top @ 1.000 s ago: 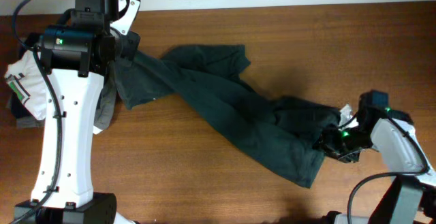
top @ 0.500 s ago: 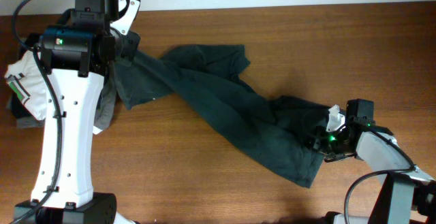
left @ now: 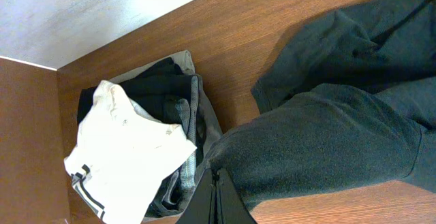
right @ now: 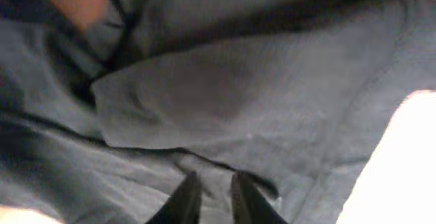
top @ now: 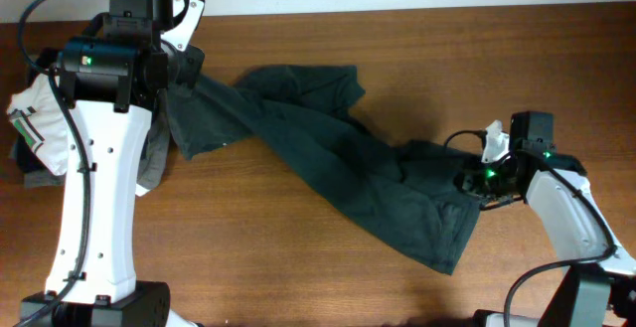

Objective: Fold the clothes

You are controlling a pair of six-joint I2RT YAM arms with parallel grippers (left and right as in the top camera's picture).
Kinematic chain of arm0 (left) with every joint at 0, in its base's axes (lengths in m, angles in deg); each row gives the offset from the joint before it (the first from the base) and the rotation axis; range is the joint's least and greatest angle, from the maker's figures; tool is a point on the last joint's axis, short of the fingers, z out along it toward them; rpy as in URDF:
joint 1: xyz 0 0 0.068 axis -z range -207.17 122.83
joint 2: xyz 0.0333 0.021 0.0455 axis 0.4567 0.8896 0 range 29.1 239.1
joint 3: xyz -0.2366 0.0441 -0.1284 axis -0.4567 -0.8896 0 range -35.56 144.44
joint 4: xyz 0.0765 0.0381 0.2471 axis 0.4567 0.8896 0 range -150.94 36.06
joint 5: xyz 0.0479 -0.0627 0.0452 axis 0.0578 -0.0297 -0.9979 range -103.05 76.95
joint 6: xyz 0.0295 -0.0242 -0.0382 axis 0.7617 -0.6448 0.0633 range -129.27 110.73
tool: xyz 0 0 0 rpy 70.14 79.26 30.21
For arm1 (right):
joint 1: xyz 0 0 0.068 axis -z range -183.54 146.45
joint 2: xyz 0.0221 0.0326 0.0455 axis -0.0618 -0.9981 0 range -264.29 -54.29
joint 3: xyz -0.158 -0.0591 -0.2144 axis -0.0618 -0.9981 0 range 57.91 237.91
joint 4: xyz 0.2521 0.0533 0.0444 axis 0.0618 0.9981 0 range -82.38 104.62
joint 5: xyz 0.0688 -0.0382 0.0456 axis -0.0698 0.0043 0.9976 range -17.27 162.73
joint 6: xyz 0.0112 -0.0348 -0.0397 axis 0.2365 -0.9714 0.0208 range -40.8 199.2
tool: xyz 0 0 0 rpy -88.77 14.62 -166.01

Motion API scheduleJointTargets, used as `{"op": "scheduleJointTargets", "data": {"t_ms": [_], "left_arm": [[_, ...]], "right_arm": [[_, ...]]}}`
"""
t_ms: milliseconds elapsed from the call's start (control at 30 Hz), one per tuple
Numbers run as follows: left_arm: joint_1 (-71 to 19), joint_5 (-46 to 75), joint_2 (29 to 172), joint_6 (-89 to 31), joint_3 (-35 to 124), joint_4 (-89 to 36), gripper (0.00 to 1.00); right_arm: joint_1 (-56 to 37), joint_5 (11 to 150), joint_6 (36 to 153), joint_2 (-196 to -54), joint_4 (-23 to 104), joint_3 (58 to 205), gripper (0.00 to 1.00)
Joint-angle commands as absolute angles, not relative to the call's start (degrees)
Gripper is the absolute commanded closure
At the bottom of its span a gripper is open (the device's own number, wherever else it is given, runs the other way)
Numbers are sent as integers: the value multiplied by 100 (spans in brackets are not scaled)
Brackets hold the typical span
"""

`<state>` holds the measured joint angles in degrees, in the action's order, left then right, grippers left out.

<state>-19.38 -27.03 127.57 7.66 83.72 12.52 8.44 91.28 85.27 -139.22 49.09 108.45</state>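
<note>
My right gripper needs to grab the bunched end of the garment next, opposite the garment's edge that my left gripper holds, so the garment can be spread flat for folding.
A large dark grey-green garment lies stretched diagonally across the table, bunched in folds at its right end. My left gripper is shut, its tips pinching the garment's left edge beside the pile. In the overhead view the left gripper hangs over that end. My right gripper sits at the garment's right end. In the right wrist view the right gripper has a ridge of the fabric between its narrowly spaced fingers.
A pile of other clothes sits at the far left: a white piece with black stripes on top, black and grey pieces under it. The wooden table meets a white wall at the back.
My right gripper has shifted toward the back of the table along the garment's right end and its jaws have narrowed onto a fold. The left arm has not moved.
</note>
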Motion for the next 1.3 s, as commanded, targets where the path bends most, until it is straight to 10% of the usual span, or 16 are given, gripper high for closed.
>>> {"op": "scheduleJointTargets", "data": {"t_ms": [0, 167, 433, 667, 900, 1267], "left_arm": [[-1984, -2742, 12709, 836, 8383, 1232, 100], [-1984, -2742, 12709, 834, 8383, 1234, 100], [-1984, -2742, 12709, 836, 8383, 1232, 100], [-1984, -2740, 12709, 834, 8383, 1236, 100], [-1984, -2742, 12709, 836, 8383, 1238, 100], [-1984, -2746, 11149, 840, 8385, 347, 100]], "right_arm": [[820, 8535, 8549, -14193, 4874, 10528, 66], [809, 8776, 8542, -15338, 4780, 10423, 64], [809, 8900, 8522, -14901, 5333, 10679, 96], [807, 8881, 8520, -14628, 5567, 10705, 77], [809, 9193, 8518, -14604, 5244, 10565, 96], [1918, 8476, 9561, -12394, 7145, 16106, 96]]}}
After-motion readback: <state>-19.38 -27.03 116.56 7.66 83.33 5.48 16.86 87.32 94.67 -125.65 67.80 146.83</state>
